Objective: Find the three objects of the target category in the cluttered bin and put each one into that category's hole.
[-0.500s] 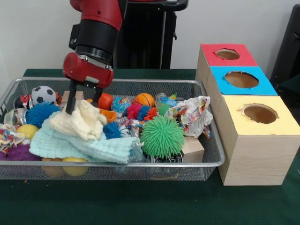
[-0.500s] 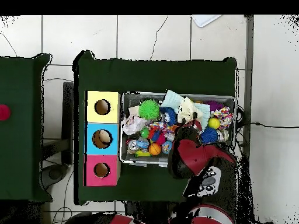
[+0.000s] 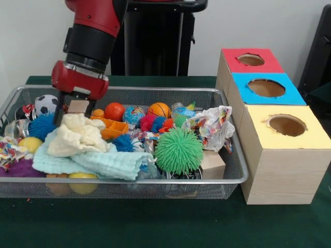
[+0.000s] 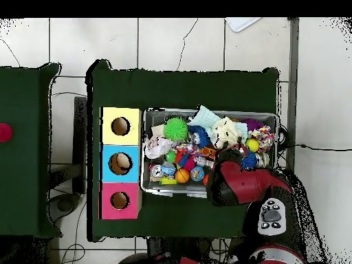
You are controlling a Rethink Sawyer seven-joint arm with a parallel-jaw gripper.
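The robot's gripper should next pinch the cream cloth by its bunched top fold (image 3: 76, 121), since that fold stands up while the rest of the cloth lies slack over the light blue towel (image 3: 103, 163).
A wire bin (image 3: 235, 155) holds a jumble of toys. My gripper (image 3: 75, 111) hangs at the bin's back left, open, its fingers either side of the top of a cream cloth (image 3: 77, 135), with a small wooden block (image 3: 78, 106) showing between them. The cream cloth lies on a light blue towel (image 3: 103, 163). Around them lie a soccer ball (image 3: 46, 103), a blue spiky ball (image 3: 42, 125), a red ball (image 3: 115, 111), a basketball (image 3: 159, 109) and a green spiky ball (image 3: 178, 150). In the overhead view the arm (image 4: 240, 182) covers the gripper beside the cream cloth (image 4: 223, 130).
Right of the bin stands a row of wooden boxes with a red-topped hole (image 3: 251, 59), a blue-topped hole (image 3: 266, 88) and a yellow-topped hole (image 3: 287, 125). Crumpled patterned paper (image 3: 212, 126) and a wooden cube (image 3: 213, 164) fill the bin's right end. A yellow ball (image 3: 30, 143) lies far left.
The gripper has shifted left along the bin's back, and the cream cloth has slid left with it, still bunched in a heap. An orange tray piece is now uncovered beside the cloth.
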